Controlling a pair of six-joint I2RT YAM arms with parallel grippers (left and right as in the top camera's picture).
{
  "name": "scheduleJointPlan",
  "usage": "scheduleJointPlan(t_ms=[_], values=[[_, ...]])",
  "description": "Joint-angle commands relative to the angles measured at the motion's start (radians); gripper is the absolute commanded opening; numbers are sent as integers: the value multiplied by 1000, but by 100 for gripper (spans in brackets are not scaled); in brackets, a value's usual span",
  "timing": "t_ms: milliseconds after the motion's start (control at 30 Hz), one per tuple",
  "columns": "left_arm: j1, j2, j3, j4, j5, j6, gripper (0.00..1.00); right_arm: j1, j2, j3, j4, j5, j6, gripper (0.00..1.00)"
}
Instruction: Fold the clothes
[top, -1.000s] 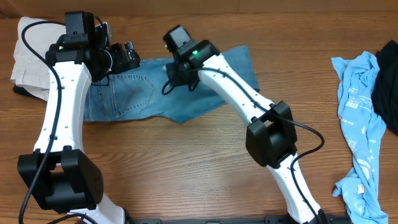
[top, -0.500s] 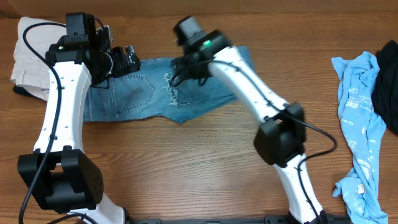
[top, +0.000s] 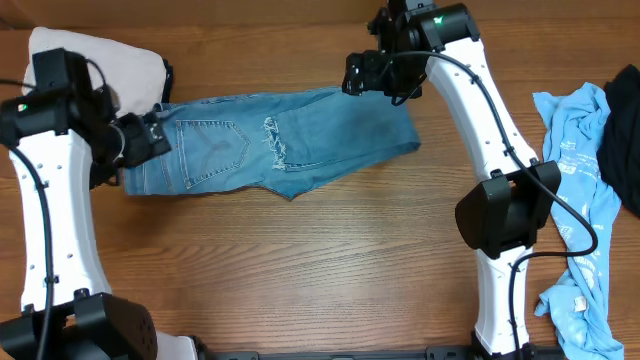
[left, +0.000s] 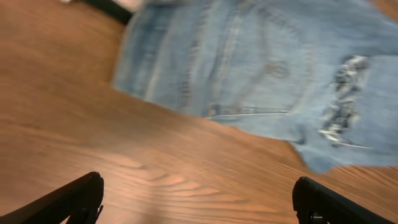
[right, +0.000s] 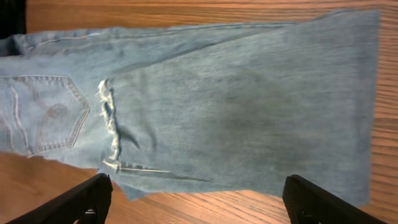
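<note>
The waistband edge at the jeans' waist end (top: 137, 178) should be grabbed next by my left gripper, so I can fold that end over the jeans' legs.
The clothes, light blue jeans (top: 300, 140), lie flat across the far middle of the table, with one leg folded over so its frayed hem (top: 275, 145) rests next to the back pocket (top: 215, 150). My left gripper (top: 153, 140) hovers open at the waist end. In the left wrist view the jeans (left: 249, 62) lie ahead of the open gripper (left: 199, 205), which has bare wood under it. My right gripper (top: 355, 78) is open above the far edge of the jeans. In the right wrist view the gripper (right: 202, 202) holds nothing, and the jeans (right: 236, 106) spread out below it.
Beige trousers (top: 90, 55) lie at the far left corner, just behind the left arm. A cyan T-shirt (top: 580, 190) lies bunched along the right side, with a dark garment (top: 625, 140) at the right edge.
My right gripper has opened, let go of the jeans leg and drawn back to the right. The left arm has pulled away to the left. The folded leg now lies flat.
</note>
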Motion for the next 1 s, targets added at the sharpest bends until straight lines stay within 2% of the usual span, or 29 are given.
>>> scheduleJointPlan(t_ms=[0, 67, 133, 267, 433, 833, 967], values=[[101, 0, -118, 90, -37, 18, 100, 9, -30, 22, -5, -17, -26, 94], [148, 2, -176, 190, 14, 80, 100, 9, -30, 22, 0, -7, -26, 94], [190, 8, -248, 314, 130, 203, 100, 9, -30, 22, 2, -3, -26, 94], [200, 25, -326, 405, 145, 369, 100, 9, -30, 22, -8, 9, -26, 95], [202, 61, -432, 594, 143, 380, 100, 9, -30, 22, -19, 16, -26, 95], [201, 323, -448, 739, 200, 380, 98, 9, -30, 22, -24, 16, -26, 96], [199, 386, -448, 761, 295, 389, 90, 9, -30, 22, -16, 15, -25, 96]])
